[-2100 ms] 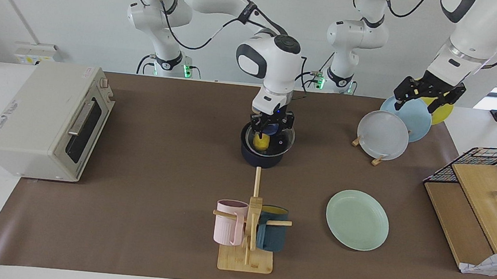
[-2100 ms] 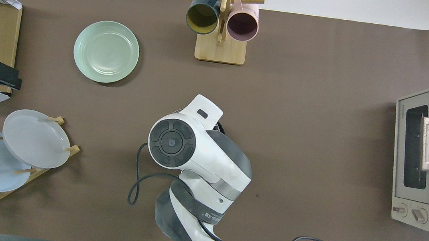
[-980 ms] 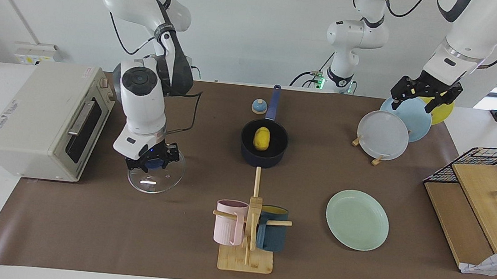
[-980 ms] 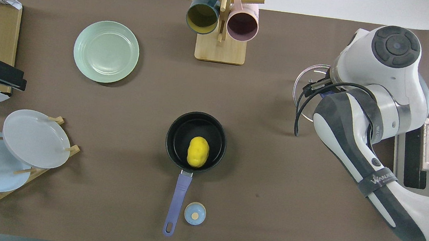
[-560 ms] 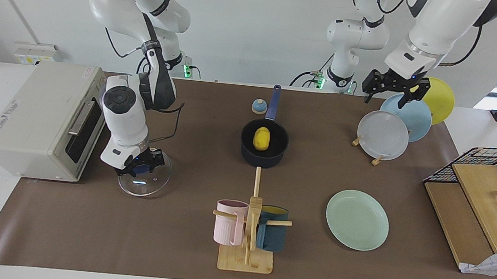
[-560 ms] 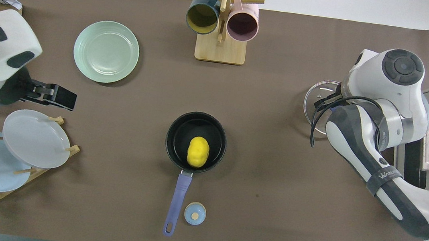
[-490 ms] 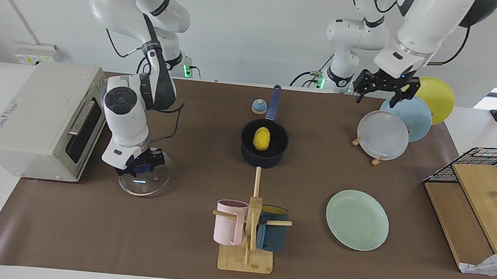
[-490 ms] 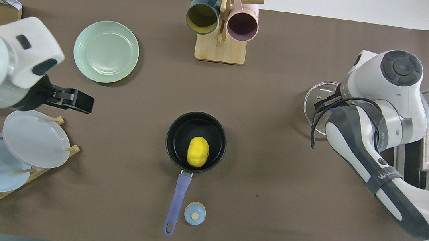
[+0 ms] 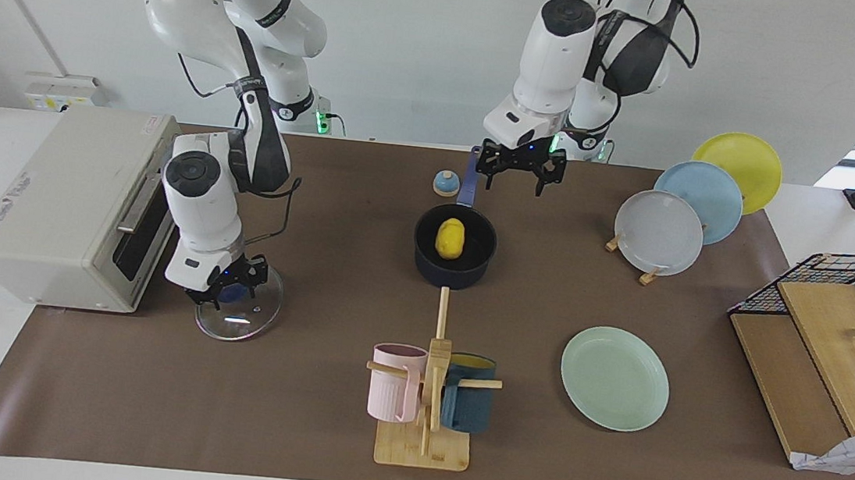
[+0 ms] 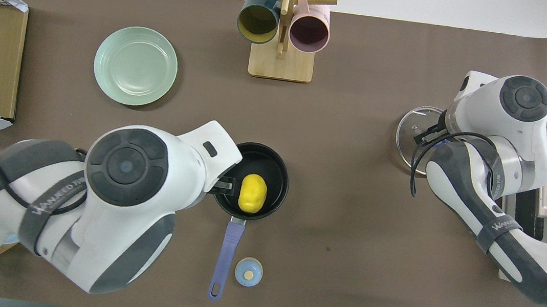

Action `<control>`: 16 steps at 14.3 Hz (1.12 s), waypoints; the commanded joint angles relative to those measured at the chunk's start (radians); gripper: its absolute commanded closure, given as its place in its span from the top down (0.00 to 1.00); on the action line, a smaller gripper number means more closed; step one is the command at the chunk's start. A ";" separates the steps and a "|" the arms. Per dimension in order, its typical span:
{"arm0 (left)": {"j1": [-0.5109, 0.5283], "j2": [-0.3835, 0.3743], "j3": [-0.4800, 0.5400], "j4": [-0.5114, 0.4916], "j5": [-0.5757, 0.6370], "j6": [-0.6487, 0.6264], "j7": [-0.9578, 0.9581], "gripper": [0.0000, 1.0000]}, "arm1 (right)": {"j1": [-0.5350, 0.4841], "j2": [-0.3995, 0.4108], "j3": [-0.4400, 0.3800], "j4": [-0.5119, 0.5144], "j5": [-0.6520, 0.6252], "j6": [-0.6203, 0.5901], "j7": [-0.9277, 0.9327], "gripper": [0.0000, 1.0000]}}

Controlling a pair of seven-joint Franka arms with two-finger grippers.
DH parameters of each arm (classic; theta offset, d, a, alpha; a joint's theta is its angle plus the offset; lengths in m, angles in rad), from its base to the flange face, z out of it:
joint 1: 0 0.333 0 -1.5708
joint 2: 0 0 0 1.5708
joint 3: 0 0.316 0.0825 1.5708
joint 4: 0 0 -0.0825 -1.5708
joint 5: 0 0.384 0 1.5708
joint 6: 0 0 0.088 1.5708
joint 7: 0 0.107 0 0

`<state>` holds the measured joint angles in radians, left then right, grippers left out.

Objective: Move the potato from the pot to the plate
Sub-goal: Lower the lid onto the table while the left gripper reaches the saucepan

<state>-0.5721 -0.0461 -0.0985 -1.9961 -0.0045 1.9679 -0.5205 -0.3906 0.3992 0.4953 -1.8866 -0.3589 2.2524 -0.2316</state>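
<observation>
My left gripper is going to move the potato from the pot to the mint-green plate (image 10: 135, 66), so it should grab the yellow potato around its middle (image 10: 252, 194) next.
The yellow potato (image 9: 450, 238) lies in the dark navy pot (image 9: 452, 275) at the table's middle, and it shows in the overhead view (image 10: 252, 193) too. The pot's blue handle (image 9: 470, 175) points toward the robots. My left gripper (image 9: 517, 173) is open and empty, up in the air over the rim of the pot. The mint-green plate (image 9: 614, 377) lies farther from the robots, toward the left arm's end. My right gripper (image 9: 223, 290) is opening around the blue knob of a glass lid (image 9: 241, 318) that sits low on the table in front of the oven.
A toaster oven (image 9: 78, 206) stands at the right arm's end. A mug tree (image 9: 431, 397) with a pink and a teal mug stands farther out than the pot. A small blue bell (image 9: 445, 184) sits beside the handle. A rack of plates (image 9: 660, 231) and a wire basket (image 9: 848, 273) are at the left arm's end.
My right gripper lifted the glass lid off the pot and carried it to the oven's front. My left arm swung from the plate rack to over the pot's rim.
</observation>
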 commanded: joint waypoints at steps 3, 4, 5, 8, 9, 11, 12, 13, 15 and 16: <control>-0.068 0.129 0.020 -0.026 0.011 0.181 -0.073 1.00 | -0.022 -0.031 0.022 -0.025 0.001 0.003 0.012 1.00; -0.068 0.132 0.020 -0.036 0.011 0.210 -0.076 1.00 | -0.022 -0.042 0.023 -0.023 0.009 0.001 0.026 1.00; -0.069 0.140 0.020 -0.047 0.011 0.233 -0.078 1.00 | -0.013 -0.052 0.026 -0.017 0.017 -0.004 0.029 1.00; -0.078 0.169 0.020 -0.082 0.011 0.302 -0.101 1.00 | 0.009 -0.095 0.045 0.039 0.112 -0.101 0.046 1.00; -0.081 0.167 0.020 -0.096 0.011 0.327 -0.101 1.00 | 0.009 -0.097 0.045 0.078 0.135 -0.163 0.049 1.00; -0.083 0.172 0.020 -0.101 0.011 0.345 -0.107 1.00 | 0.007 -0.099 0.049 0.168 0.175 -0.297 0.052 1.00; -0.083 0.176 0.019 -0.101 0.011 0.347 -0.121 1.00 | 0.006 -0.105 0.048 0.211 0.213 -0.365 0.063 1.00; -0.083 0.181 0.019 -0.101 0.011 0.347 -0.133 1.00 | 0.004 -0.117 0.048 0.242 0.241 -0.423 0.105 1.00; -0.087 0.196 0.019 -0.101 0.011 0.347 -0.142 1.00 | -0.002 -0.157 0.048 0.277 0.247 -0.523 0.162 1.00; -0.094 0.210 0.019 -0.101 0.011 0.351 -0.153 1.00 | -0.001 -0.186 0.048 0.291 0.248 -0.572 0.167 1.00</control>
<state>-0.6379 0.1467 -0.0966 -2.0798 -0.0045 2.2855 -0.6390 -0.3800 0.2550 0.5340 -1.6218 -0.1359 1.7600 -0.0982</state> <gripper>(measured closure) 0.000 0.000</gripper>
